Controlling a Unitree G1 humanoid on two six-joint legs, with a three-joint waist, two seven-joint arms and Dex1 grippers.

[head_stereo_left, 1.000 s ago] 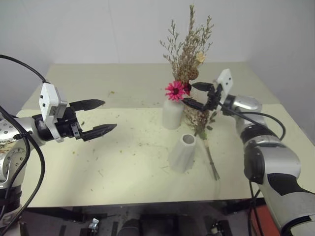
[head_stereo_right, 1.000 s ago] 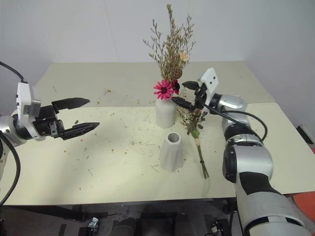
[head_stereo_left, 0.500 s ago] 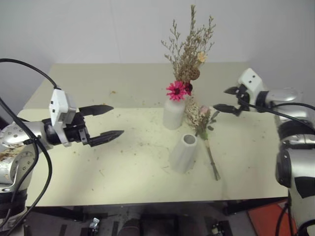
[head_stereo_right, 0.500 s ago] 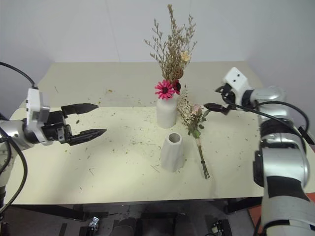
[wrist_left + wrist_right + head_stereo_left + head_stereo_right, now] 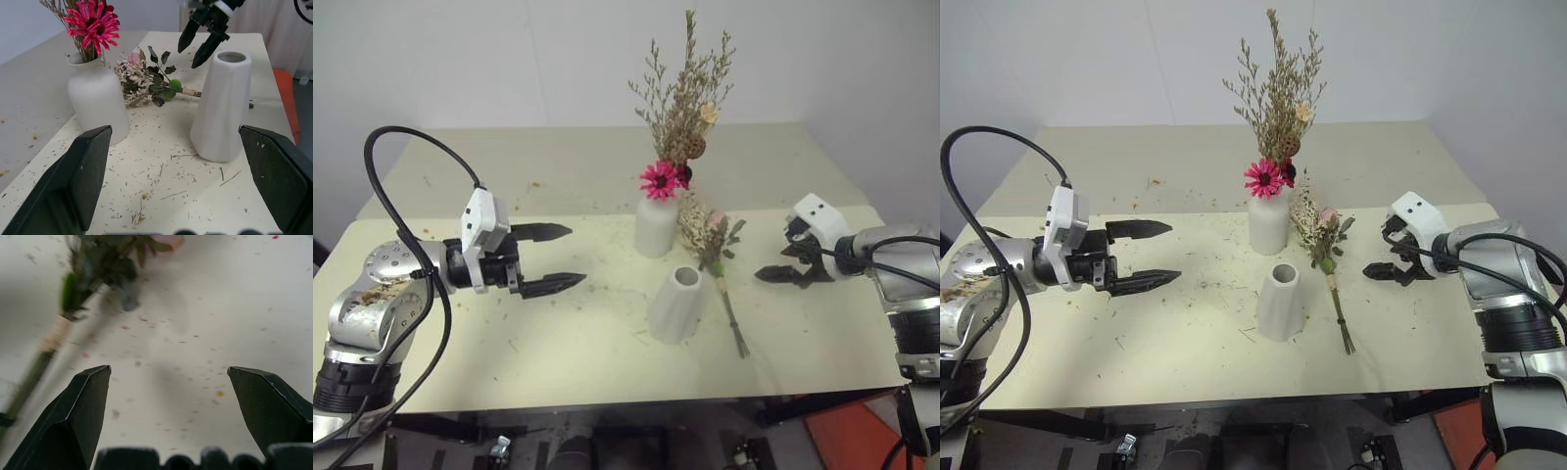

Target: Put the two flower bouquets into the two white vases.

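My right gripper grabs the cream and pale pink bouquet by its wrapped stems next, to stand it in the cone-shaped vase [image 5: 678, 305].
A bottle-shaped white vase [image 5: 656, 227] stands mid-table and holds the magenta-daisy bouquet [image 5: 680, 108] with its tall tan sprigs. In front of it the cone-shaped white vase [image 5: 678, 305] stands upright with nothing in its mouth. The second bouquet [image 5: 715, 245], cream and pale pink with green leaves, lies flat on the table right of the cone vase, stems toward me. My left gripper [image 5: 576, 257] hovers open, left of both vases and pointing at them. My right gripper [image 5: 781, 259] is open and low over the table, right of the lying bouquet [image 5: 54, 333] and apart from it.
The cream table [image 5: 509, 362] is strewn with dried flower crumbs. Its right edge runs close behind my right arm, and a white wall rises behind the table. The left wrist view has the bottle vase [image 5: 98, 100], the cone vase [image 5: 222, 105] and the right gripper [image 5: 203, 34] beyond them.
My right gripper has drawn away from the bouquets, moving right and down toward the table, still open. My left gripper has shifted right toward the vases. Both bouquets and vases stay put.
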